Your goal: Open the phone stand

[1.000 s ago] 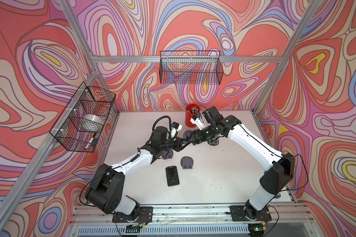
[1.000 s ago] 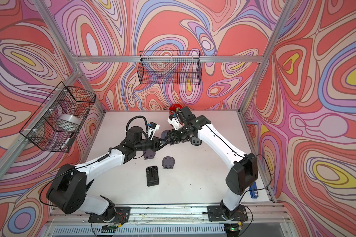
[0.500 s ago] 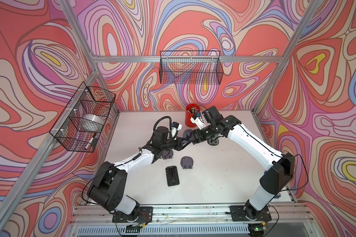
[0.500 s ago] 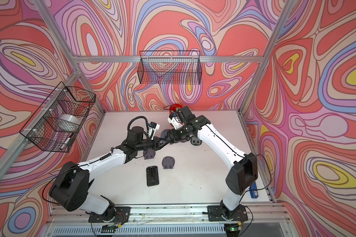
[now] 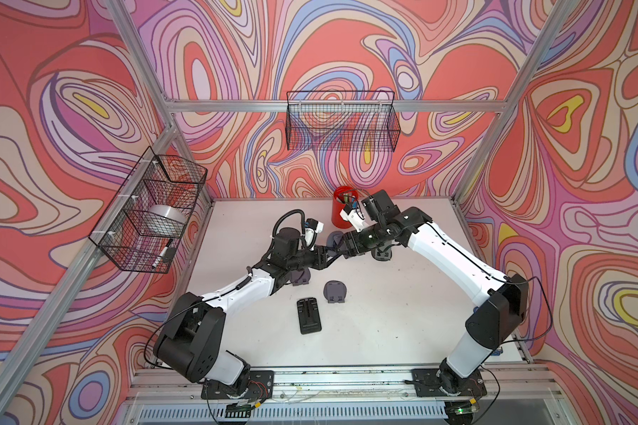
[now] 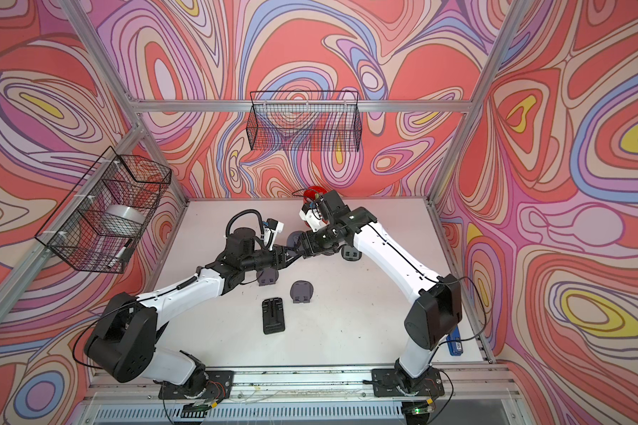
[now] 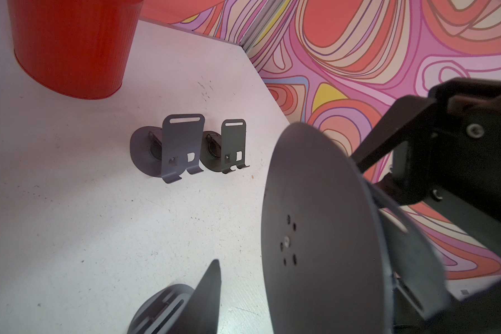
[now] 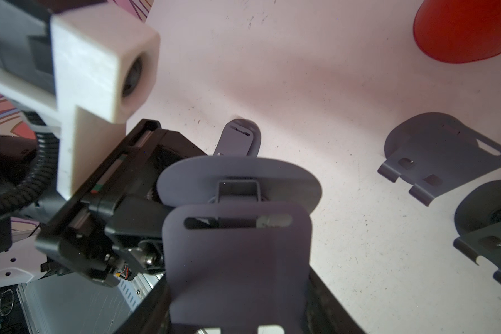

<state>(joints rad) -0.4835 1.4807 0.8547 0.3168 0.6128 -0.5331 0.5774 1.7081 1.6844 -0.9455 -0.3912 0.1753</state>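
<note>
My left gripper grabs the phone stand by the edge of its round base point(image 8: 237, 173) next, which leaves the back plate free to open.
A purple-grey phone stand hangs in the air between both arms. Its back plate point(image 8: 237, 260) sits between the fingers of my right gripper point(image 8: 237, 312), which is shut on it; its round base point(image 8: 237, 173) tilts away from the plate. In the left wrist view the base point(image 7: 315, 217) fills the right side. One left finger point(image 7: 209, 292) stands clear of it with table showing between; the other finger is hidden behind the base. In both top views my left gripper point(image 5: 325, 257) point(image 6: 286, 255) and right gripper point(image 5: 345, 248) point(image 6: 302, 250) meet tip to tip above mid-table.
Two opened stands, purple point(image 7: 171, 147) and dark point(image 7: 229, 147), stand near the red cup point(image 5: 343, 209). A folded stand point(image 5: 335, 292), another under the left arm point(image 5: 299, 276) and a flat black holder point(image 5: 309, 315) lie nearer the front. Wire baskets point(image 5: 341, 121) point(image 5: 151, 209) hang on the walls.
The left forearm has shifted slightly and its jaws have parted a little from the stand's base. The right arm and its grip look unchanged.
</note>
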